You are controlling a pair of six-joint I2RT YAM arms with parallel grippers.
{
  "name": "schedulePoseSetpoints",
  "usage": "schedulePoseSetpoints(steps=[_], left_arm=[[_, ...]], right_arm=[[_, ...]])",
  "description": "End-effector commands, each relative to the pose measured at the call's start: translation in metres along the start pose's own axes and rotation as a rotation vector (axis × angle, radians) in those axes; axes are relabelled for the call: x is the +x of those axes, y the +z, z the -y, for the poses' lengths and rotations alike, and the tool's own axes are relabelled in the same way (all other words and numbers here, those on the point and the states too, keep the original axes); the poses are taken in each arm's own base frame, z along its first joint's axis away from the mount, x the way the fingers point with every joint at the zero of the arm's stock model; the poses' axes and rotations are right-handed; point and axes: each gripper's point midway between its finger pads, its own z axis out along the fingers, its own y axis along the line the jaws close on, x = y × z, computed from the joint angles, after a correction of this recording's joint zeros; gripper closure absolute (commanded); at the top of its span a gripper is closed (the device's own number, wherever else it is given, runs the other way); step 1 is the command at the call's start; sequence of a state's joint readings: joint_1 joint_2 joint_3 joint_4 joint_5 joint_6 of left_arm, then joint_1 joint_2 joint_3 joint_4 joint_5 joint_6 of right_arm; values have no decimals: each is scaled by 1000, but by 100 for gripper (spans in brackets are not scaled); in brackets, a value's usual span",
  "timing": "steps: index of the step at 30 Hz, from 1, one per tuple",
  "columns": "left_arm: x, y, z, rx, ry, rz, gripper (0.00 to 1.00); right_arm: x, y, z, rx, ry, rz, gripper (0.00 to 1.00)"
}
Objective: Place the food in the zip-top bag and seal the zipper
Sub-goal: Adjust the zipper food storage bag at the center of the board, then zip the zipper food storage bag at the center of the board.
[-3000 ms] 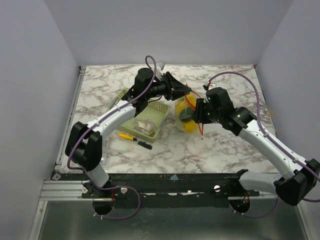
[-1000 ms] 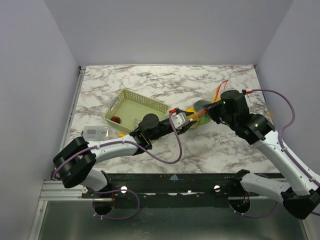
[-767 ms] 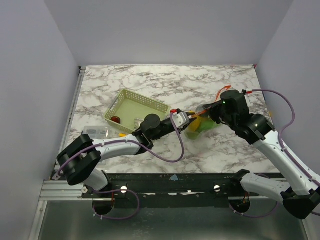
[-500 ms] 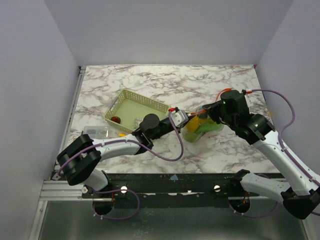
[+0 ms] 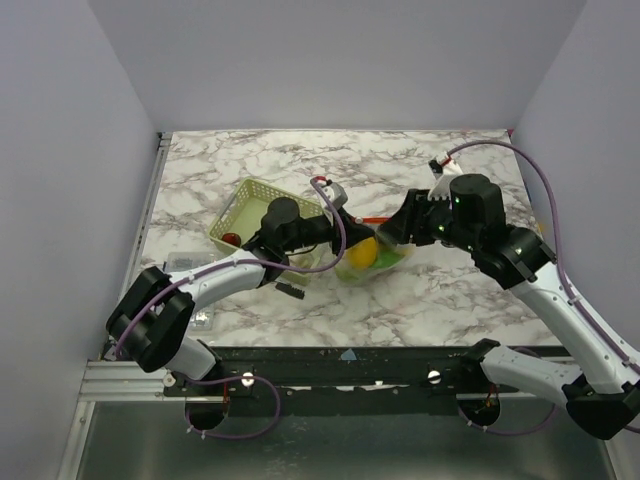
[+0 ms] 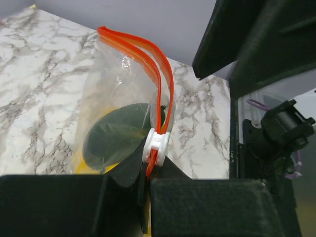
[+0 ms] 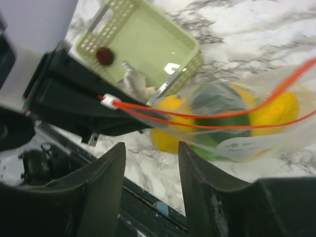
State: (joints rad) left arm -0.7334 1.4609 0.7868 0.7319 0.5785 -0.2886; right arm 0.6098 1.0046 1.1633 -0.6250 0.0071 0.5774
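Note:
Next, my right gripper grips the white slider (image 5: 359, 220) (image 7: 109, 101) to slide the zipper sealed, beside the zipper end that my left gripper keeps holding.
The zip-top bag (image 5: 366, 264) lies on the marble table between my arms, holding yellow food (image 5: 362, 251) and green food (image 5: 387, 258). My left gripper (image 5: 338, 222) is shut on the left end of the orange-red zipper (image 6: 148, 59), just below its white slider (image 6: 155, 146). A dark green piece (image 6: 116, 133) shows through the plastic. My right gripper (image 7: 150, 168) is open and empty, just short of the bag (image 7: 237, 128); the zipper (image 7: 197, 116) runs across above its fingers (image 7: 106, 173). In the top view it (image 5: 397, 236) sits at the bag's right end.
The pale green basket (image 5: 250, 196) stands left of the bag, with a small red piece (image 5: 231, 239) and a white object (image 7: 133, 84) inside. A brush's black end (image 5: 290, 290) lies by the left forearm. A clear plastic item (image 5: 183, 263) is at the left.
My left gripper has pulled the zipper end and the bag leftward toward the basket. My right gripper has let go of the bag's right end, turned and now stands open.

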Motion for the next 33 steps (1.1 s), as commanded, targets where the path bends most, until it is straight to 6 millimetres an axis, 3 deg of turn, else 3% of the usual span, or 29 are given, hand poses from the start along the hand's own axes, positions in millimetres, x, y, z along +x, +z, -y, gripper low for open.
schedulePoseSetpoints(steps=[1,7,10,15,22,25,33], left_arm=[[-21,-1,23,144,-95,-54,100],[-17,-5,31,195,-95,-89,100],[-15,-7,34,212,-90,-89,100],[-15,-9,37,233,-76,-88,100],[-13,-11,40,250,-66,-94,100],[-13,-11,41,262,-69,-94,100],[-13,-10,41,267,-73,-94,100]], right_arm=[[25,-29,-53,-381,-356,-183,44],[4,-14,-65,-423,-445,-115,39],[-3,-8,-86,-545,-462,-77,34],[10,22,-79,-605,-455,-164,38],[7,13,-73,-704,-393,-141,40],[14,15,-70,-728,-357,-183,57],[15,13,-71,-735,-351,-186,60]])
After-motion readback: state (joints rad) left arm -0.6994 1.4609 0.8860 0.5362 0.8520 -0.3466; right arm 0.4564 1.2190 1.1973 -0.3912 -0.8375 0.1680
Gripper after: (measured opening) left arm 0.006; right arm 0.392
